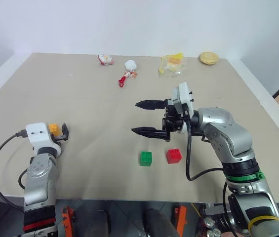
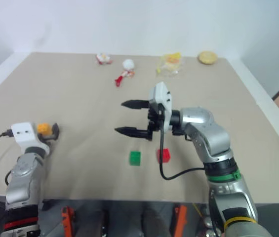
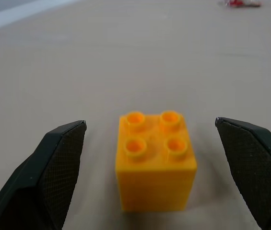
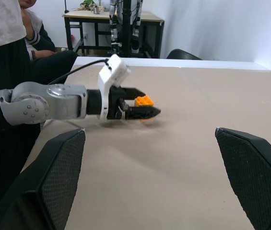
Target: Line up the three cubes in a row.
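My left fingers, low around the orange-yellow cube, should close.
The orange-yellow cube (image 1: pixel 54 128) sits on the table at the left. My left gripper (image 3: pixel 149 125) is open and level around it, a finger on each side with a gap to the cube (image 3: pixel 155 163). The green cube (image 1: pixel 145 158) and the red cube (image 1: pixel 174 156) lie side by side near the table's front edge, a little apart. Above and behind them hangs my right gripper (image 1: pixel 141 118), open, pointing left, with nothing between its fingers. The right wrist view looks across the table at the left gripper (image 4: pixel 147 111) and the orange-yellow cube (image 4: pixel 144 101).
Along the far edge lie two red-and-white toys (image 1: pixel 105 59) (image 1: pixel 128 70), a yellow wrapped snack (image 1: pixel 171 63) and a round bun (image 1: pixel 209 58). A seated person (image 4: pixel 39 52) is beyond the table's left side. The tan table (image 1: pixel 80 98) has bare room in the middle.
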{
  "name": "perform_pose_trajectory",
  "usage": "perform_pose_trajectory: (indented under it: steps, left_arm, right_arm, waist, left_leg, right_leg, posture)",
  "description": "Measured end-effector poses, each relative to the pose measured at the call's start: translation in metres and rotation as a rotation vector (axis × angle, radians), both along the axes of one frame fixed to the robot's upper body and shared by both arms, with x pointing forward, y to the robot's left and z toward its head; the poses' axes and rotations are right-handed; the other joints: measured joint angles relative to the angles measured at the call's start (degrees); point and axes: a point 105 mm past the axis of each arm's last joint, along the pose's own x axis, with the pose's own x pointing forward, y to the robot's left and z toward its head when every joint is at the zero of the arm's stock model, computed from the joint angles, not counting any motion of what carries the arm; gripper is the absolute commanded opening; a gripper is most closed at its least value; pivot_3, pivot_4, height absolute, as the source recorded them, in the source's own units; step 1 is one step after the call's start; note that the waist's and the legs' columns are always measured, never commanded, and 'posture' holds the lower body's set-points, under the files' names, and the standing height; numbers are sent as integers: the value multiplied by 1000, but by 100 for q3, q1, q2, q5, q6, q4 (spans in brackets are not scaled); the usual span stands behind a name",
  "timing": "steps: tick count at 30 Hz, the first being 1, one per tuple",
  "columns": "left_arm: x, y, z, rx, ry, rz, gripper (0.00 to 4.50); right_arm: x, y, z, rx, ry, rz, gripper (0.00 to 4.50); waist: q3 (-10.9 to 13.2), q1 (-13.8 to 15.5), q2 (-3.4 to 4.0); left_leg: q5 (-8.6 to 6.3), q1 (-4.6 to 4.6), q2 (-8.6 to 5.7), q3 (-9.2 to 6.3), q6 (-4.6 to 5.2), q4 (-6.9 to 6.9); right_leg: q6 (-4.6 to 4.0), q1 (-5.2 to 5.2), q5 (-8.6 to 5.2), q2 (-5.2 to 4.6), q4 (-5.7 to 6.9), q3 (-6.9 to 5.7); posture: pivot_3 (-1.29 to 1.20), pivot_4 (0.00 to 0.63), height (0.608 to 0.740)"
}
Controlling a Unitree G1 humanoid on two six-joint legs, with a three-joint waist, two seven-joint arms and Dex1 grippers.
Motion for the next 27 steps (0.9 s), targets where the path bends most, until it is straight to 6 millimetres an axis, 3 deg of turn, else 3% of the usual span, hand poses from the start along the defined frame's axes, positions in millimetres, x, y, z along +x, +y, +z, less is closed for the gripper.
perform_pose_trajectory:
  steps: [10, 14, 19, 21, 23, 27]
  left_arm:
    - [1, 1, -6, -3, 16, -2, 1384]
    - [5, -11, -4, -23, 0, -98, 1372]
    - [3, -72, 20, 15, -75, -601, 1372]
    - [-21, -106, 31, 86, -110, -950, 1372]
    - [-38, -126, 28, 128, -87, -1183, 1372]
    - [-57, -137, 11, 188, 21, -1473, 1372]
  right_arm:
    - [1, 1, 5, 1, -14, -1, 4500]
    - [0, -1, 5, 4, -4, 2, 4500]
    - [-15, -28, -1, -78, 25, 27, 4500]
    - [-23, -42, -11, -131, 59, 33, 4500]
    - [-24, -48, -16, -152, 77, 25, 4500]
    - [-27, -52, -16, -175, 70, 20, 4500]
  waist:
    - [0, -1, 0]
    - [0, 3, 0]
    - [0, 74, -1]
    - [0, 92, -1]
    - [-1, 80, 3]
    - [0, 81, 4]
  left_leg:
    - [0, 2, 1, 0, 0, -1]
    - [0, -2, 0, 0, 0, -1]
    - [-4, -25, -2, 4, -6, -3]
    - [-7, -29, 2, 16, -12, -10]
    - [-8, -27, 10, 23, -13, -15]
    - [-6, -30, 20, 15, -10, -14]
  right_leg:
    - [-19, 0, -9, -1, 0, -1]
    - [-20, -1, -10, -1, 0, -1]
    - [-28, -24, -20, -7, -2, -2]
    - [-36, -39, -25, -9, -1, 2]
    - [-42, -51, -24, -3, 3, 2]
    - [-53, -59, -21, 15, 7, 1]
  posture:
    - [0, 150, 740]
    - [0, 150, 740]
    - [0, 150, 740]
    - [0, 150, 740]
    - [0, 150, 740]
    - [0, 150, 740]
